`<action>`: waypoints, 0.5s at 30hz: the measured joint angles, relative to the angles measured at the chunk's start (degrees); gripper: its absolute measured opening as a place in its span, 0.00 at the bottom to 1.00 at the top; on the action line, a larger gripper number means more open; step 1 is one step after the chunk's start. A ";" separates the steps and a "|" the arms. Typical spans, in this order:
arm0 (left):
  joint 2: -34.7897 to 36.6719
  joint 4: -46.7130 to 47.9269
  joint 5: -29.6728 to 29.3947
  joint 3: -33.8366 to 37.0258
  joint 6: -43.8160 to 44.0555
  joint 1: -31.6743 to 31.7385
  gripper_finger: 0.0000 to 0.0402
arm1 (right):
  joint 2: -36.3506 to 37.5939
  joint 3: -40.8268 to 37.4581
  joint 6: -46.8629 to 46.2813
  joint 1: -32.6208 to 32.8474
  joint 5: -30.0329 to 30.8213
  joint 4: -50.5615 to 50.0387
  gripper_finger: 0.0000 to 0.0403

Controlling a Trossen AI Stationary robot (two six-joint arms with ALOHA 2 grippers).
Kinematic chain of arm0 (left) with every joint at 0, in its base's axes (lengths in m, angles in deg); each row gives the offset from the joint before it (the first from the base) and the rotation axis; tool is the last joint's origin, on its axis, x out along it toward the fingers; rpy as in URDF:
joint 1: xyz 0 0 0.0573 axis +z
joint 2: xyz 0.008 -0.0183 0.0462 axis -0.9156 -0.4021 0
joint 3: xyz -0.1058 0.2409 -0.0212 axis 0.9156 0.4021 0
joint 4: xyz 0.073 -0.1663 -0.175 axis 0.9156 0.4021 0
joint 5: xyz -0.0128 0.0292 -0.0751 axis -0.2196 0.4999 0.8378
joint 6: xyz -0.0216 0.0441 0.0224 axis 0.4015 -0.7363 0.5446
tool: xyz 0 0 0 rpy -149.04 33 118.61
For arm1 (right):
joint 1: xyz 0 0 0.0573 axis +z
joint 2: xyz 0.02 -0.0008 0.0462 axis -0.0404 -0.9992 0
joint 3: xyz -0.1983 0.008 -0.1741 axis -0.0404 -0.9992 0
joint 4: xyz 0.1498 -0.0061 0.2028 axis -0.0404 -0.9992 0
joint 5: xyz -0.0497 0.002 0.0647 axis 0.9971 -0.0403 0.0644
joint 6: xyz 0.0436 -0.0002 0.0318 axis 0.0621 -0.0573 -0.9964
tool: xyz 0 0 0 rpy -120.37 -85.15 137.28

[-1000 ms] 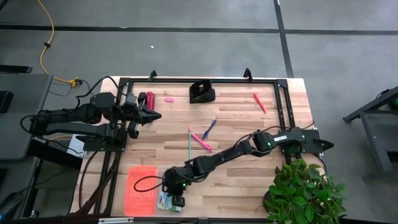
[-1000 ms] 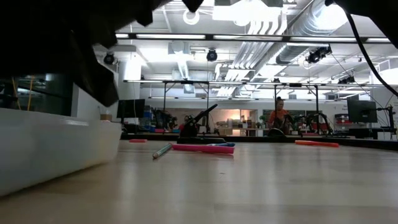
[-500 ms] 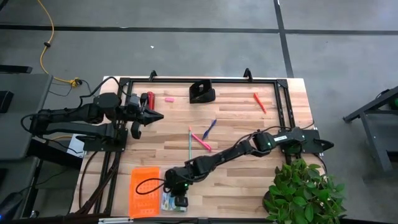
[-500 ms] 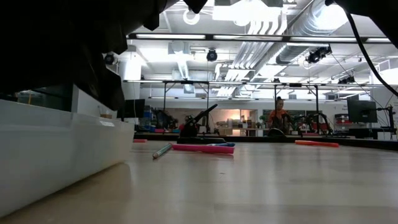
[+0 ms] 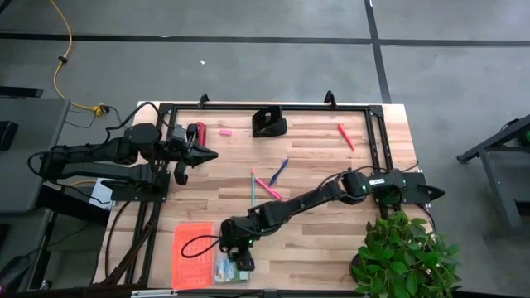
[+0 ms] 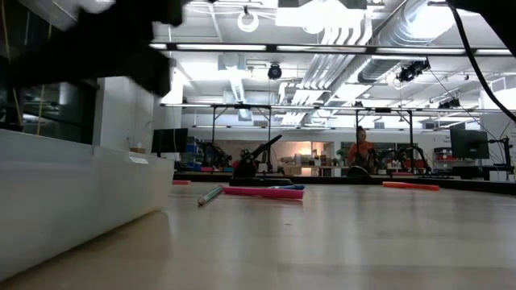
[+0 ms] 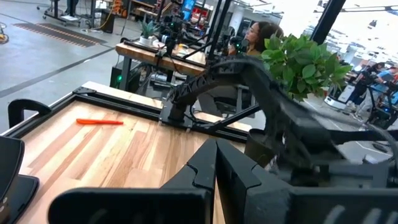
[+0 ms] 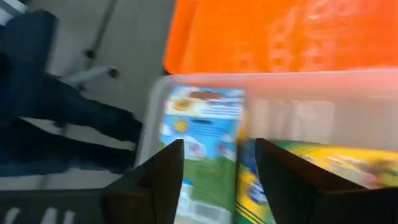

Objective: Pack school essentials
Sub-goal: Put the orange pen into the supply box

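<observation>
My right gripper grabs the red pen by its body [image 5: 346, 138] next, to pack it with the boxes in the clear container.
My right gripper [image 5: 245, 263] is open over a clear container [image 5: 222, 266] at the table's near edge. In the right wrist view my gripper [image 8: 219, 144] stands above a small green-and-white box [image 8: 202, 155] and a yellow-green crayon box [image 8: 305, 168], which lie flat side by side in the container. It touches neither. A pink pen [image 5: 269, 189], a green pencil [image 5: 252, 190] and a blue pen [image 5: 279, 170] lie mid-table. A red pen [image 5: 345, 136] lies far right, and a pink eraser [image 5: 224, 131] at the far edge. My left gripper [image 5: 204, 155] is shut and empty at the far left.
An orange lid [image 5: 192, 252] lies beside the container on its left. A black tape-dispenser block [image 5: 269, 122] and a red stapler bar [image 5: 199, 132] stand at the far edge. A potted plant [image 5: 406, 257] stands at the near right corner. A black frame [image 5: 377, 136] rims the table.
My right gripper has risen from the container and gone a little toward the table's right edge. The container and orange lid slid slightly toward the right in the first half second, then stayed still.
</observation>
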 joint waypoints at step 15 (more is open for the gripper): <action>1.43 -0.15 0.02 -0.02 0.00 -0.02 0.00 | 23.29 -31.47 -3.58 2.50 10.78 -8.85 0.31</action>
